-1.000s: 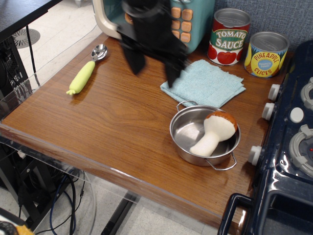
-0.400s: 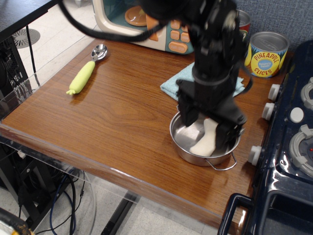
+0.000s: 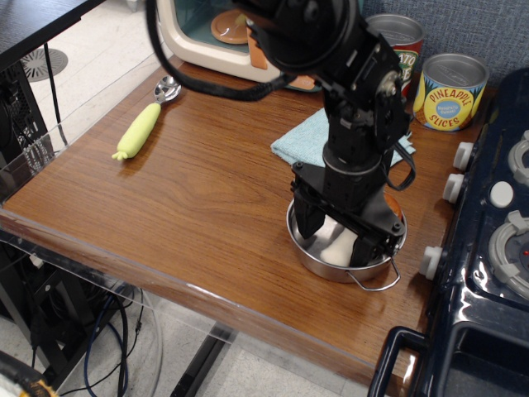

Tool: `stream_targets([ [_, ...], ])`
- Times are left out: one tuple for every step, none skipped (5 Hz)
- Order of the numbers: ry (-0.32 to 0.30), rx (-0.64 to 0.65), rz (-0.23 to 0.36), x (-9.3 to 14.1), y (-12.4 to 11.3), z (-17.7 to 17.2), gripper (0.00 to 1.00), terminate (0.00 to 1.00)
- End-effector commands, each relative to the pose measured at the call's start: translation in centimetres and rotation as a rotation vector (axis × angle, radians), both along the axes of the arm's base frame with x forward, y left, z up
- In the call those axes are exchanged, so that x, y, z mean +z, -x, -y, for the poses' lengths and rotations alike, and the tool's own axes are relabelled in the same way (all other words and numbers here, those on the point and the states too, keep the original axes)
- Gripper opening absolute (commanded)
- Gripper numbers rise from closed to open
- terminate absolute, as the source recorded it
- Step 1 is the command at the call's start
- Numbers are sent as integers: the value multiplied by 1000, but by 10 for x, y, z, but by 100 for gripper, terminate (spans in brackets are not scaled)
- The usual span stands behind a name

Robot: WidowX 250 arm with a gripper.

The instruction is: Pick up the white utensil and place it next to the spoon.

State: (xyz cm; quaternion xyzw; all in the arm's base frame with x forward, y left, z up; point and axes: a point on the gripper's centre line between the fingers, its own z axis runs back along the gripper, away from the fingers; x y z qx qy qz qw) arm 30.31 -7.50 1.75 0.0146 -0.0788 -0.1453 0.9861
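I will put the white utensil down beside the spoon (image 3: 142,126), so I will grab the utensil by its cream stem (image 3: 338,249) next.
The white utensil (image 3: 337,246) is a mushroom-shaped toy lying in the small metal pot (image 3: 329,266) at the table's front right. Its cream stem shows; the cap is partly hidden behind the arm. My gripper (image 3: 337,238) is lowered into the pot, open, with one finger (image 3: 307,222) left of the stem and the other to its right. I cannot tell whether the fingers touch the stem. The spoon (image 3: 142,126), with a yellow-green handle and a shiny metal bowl, lies at the table's far left, well away from the gripper.
A light blue cloth (image 3: 299,141) lies behind the pot. A tomato sauce can (image 3: 403,43) and a pineapple can (image 3: 450,91) stand at the back right. A toy microwave (image 3: 198,33) is at the back. A dark toy stove (image 3: 496,240) borders the right side.
The arm came from the back of the table to the pot, then sank lower into it. The fingers now straddle the mushroom's stem and the arm partly hides its cap. The spoon has not moved.
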Motion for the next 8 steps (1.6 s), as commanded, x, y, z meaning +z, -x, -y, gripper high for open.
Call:
stream_targets([
  [13, 8, 55, 13, 6, 0, 0, 0],
  [23, 13, 65, 16, 9, -2, 0, 0],
  [39, 8, 102, 30, 8, -4, 0, 0],
  [67, 46, 209, 69, 10, -15, 0, 0],
  [83, 110, 312, 114, 11, -35, 0, 0],
  [67, 195, 333, 127, -6, -70, 0, 0],
  [13, 277, 336, 120, -42, -115, 0, 0],
  [-23, 361, 311, 107, -73, -155, 0, 0],
])
